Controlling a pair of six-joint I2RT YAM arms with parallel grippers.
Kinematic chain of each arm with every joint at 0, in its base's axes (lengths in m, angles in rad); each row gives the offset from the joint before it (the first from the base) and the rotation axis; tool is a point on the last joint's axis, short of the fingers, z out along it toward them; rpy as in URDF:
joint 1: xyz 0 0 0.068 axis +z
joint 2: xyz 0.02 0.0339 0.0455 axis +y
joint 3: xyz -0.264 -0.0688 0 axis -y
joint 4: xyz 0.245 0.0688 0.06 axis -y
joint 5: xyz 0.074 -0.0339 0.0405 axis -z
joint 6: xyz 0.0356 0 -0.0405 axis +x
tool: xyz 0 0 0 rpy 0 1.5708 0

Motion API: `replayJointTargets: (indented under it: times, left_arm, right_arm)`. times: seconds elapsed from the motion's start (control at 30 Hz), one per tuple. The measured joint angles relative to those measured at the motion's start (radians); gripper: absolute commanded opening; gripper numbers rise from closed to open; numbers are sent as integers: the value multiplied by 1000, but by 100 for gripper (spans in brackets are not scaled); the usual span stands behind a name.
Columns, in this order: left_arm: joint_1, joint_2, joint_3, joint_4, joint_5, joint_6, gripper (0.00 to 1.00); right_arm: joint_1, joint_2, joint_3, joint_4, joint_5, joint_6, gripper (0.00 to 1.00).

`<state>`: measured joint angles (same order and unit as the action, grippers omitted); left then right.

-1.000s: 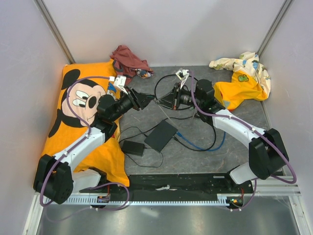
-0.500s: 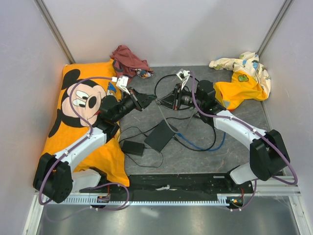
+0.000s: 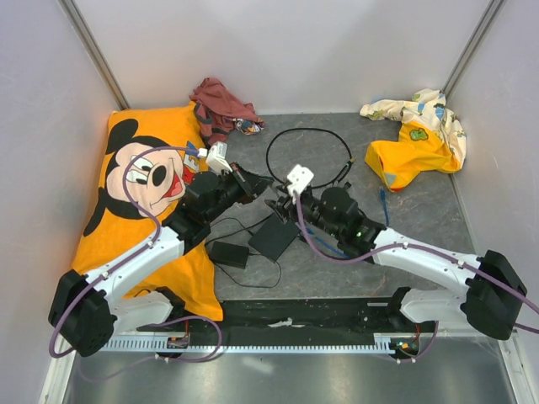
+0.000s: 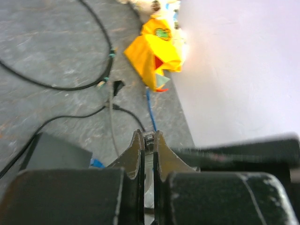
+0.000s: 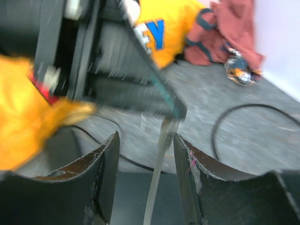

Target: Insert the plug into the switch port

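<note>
The clear connector has to stay free to go into the port, so my right gripper should next grab the grey cable just behind the plug (image 5: 164,142).
My left gripper (image 3: 260,182) hangs just behind the switch (image 3: 277,234), a thin flat black box lying on the grey floor. In the left wrist view the left gripper (image 4: 148,136) is shut on the plug (image 4: 149,138), a small clear connector pinched at the fingertips. A pale grey cable (image 5: 157,187) runs down from the plug between the fingers of my right gripper (image 5: 145,138), which is open and does not touch it. In the top view the right gripper (image 3: 283,205) sits right beside the left one, over the switch's far edge. The switch port itself does not show.
A smaller black adapter brick (image 3: 228,253) with its cord lies left of the switch. A black cable loop (image 3: 308,156) and a blue cable (image 3: 335,246) lie on the floor. A Mickey pillow (image 3: 139,181) fills the left; red cloth (image 3: 221,101) and yellow cloth (image 3: 417,139) sit at the back.
The left gripper has shut on the plug. The right gripper has opened, let go, and swung left and nearer, to the switch's far edge. Both grippers have come nearer.
</note>
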<state>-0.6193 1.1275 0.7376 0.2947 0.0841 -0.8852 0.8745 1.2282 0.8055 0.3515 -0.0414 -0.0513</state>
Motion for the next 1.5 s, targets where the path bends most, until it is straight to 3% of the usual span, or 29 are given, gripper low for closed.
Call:
replayJointTargets:
  times: [0.17, 0.4, 0.83, 0.93, 1.07, 1.13, 1.3, 1.47, 1.5]
  left_arm:
    - [-11, -1, 45, -117, -100, -23, 1]
    - [-18, -10, 59, -174, -162, -50, 1]
    - [-28, -27, 66, -202, -188, -60, 2]
    - [-28, -30, 69, -211, -191, -60, 1]
    - [-28, -30, 69, -220, -196, -60, 2]
    - [-28, -30, 70, -220, -203, -59, 2]
    - [-32, -30, 73, -249, -206, -17, 32]
    - [-37, -32, 74, -252, -211, 98, 53]
    - [-36, -33, 73, -247, -213, 123, 61]
  right_arm:
    - [121, 3, -60, 29, 211, -161, 57]
    - [196, 69, -61, 123, 402, -301, 57]
    - [226, 227, -34, 301, 577, -431, 50]
    - [231, 238, -19, 323, 588, -445, 43]
    - [238, 241, 3, 335, 592, -455, 10]
    - [241, 241, 11, 327, 595, -448, 0]
    - [240, 220, 15, 253, 589, -412, 0]
    - [229, 121, 13, 61, 541, -314, 0]
    - [225, 94, 10, 14, 522, -283, 0]
